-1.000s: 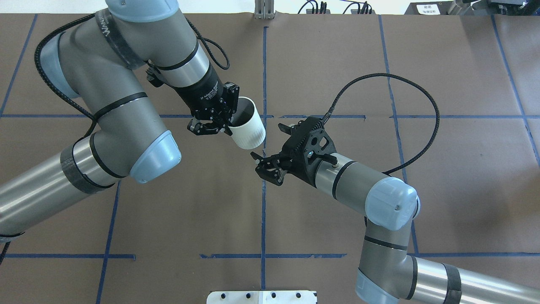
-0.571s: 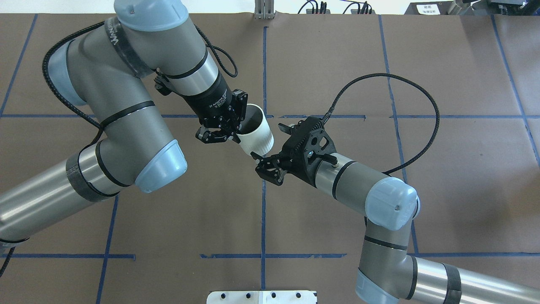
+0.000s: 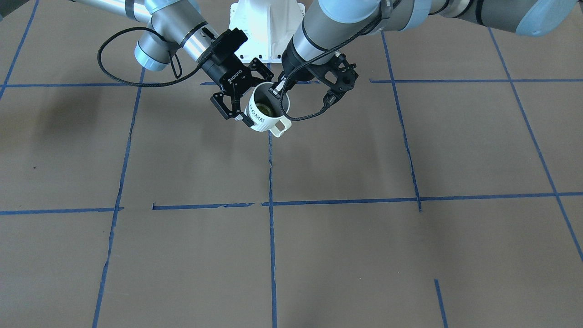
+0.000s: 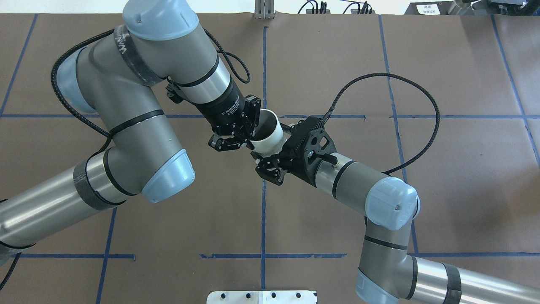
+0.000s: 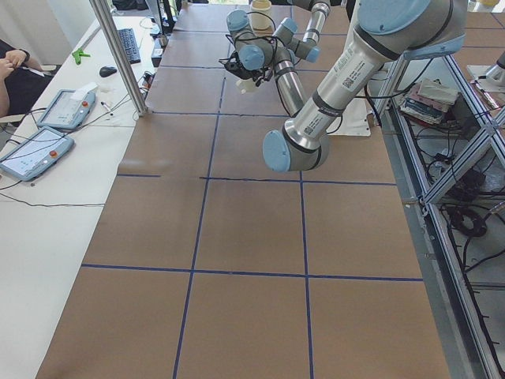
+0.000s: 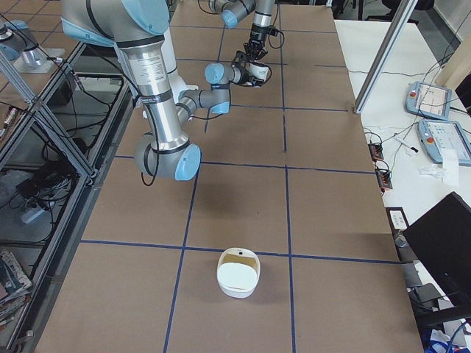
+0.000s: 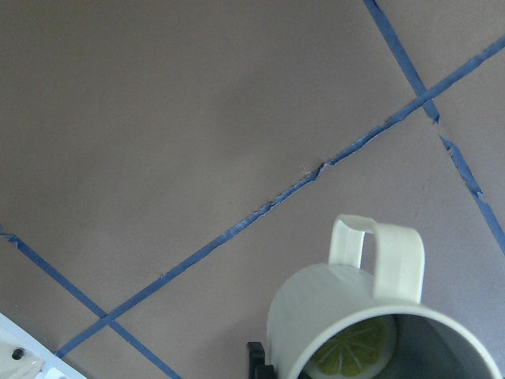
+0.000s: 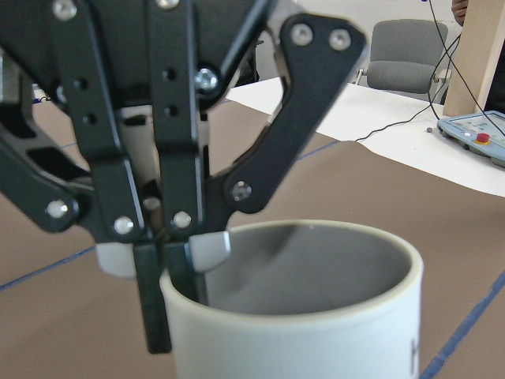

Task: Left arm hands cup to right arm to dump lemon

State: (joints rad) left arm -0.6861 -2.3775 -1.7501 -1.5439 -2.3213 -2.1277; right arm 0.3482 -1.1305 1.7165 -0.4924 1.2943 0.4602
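To dump the lemon out of the cup, my right gripper should next grip the white cup by the outside of its body.
The white cup with "HOME" lettering hangs tilted above the table's middle. My left gripper is shut on its rim, one finger inside and one outside; the right wrist view shows this pinch. The lemon lies at the bottom of the cup and looks like a slice in the left wrist view. The cup's handle points away from my left gripper. My right gripper is open and holds nothing. The cup is right at its fingers. I cannot tell whether they touch.
A white bowl-like container stands at the table's end on my right. The robot's base plate is at the near edge. A side table with teach pendants and a metal post lie beyond the far edge.
My left arm has carried the cup to the right and a little nearer, up to my right gripper. The right arm has stayed still and open.
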